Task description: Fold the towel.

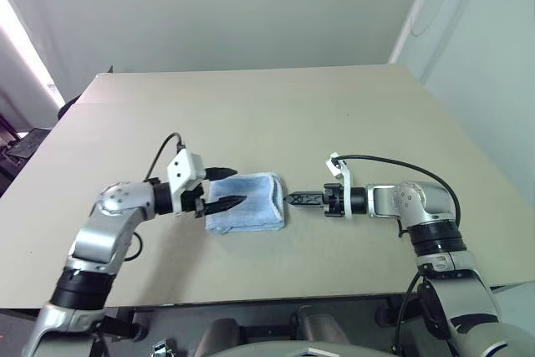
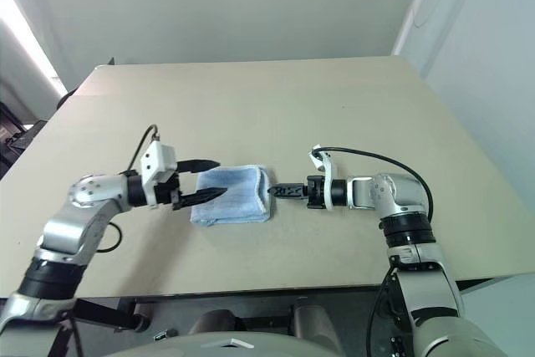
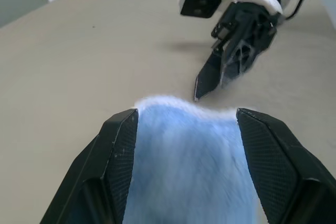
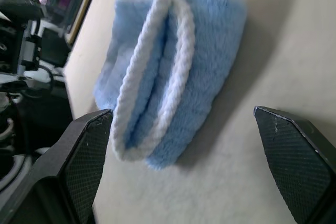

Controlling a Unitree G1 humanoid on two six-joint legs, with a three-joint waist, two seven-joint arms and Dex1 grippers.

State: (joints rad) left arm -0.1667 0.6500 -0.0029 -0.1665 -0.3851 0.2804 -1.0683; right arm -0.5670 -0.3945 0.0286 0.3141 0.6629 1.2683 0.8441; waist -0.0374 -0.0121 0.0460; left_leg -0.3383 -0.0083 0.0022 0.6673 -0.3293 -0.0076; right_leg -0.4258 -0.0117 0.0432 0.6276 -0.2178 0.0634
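Note:
The towel is already folded into a neat bundle and needs to be moved outward. My right gripper should grab it by its doubled white edge next.
The towel lies folded into a small light-blue bundle on the table, its white stitched borders stacked along the edge that faces my right gripper. My left gripper is open at the towel's left end, fingers spread over the cloth with nothing between them. My right gripper is just to the right of the towel, pointing at it. It is open, with its fingers wide apart and clear of the cloth.
The beige table stretches far behind and to both sides of the towel. Its front edge runs close under my arms. Dark equipment stands off the table's left side.

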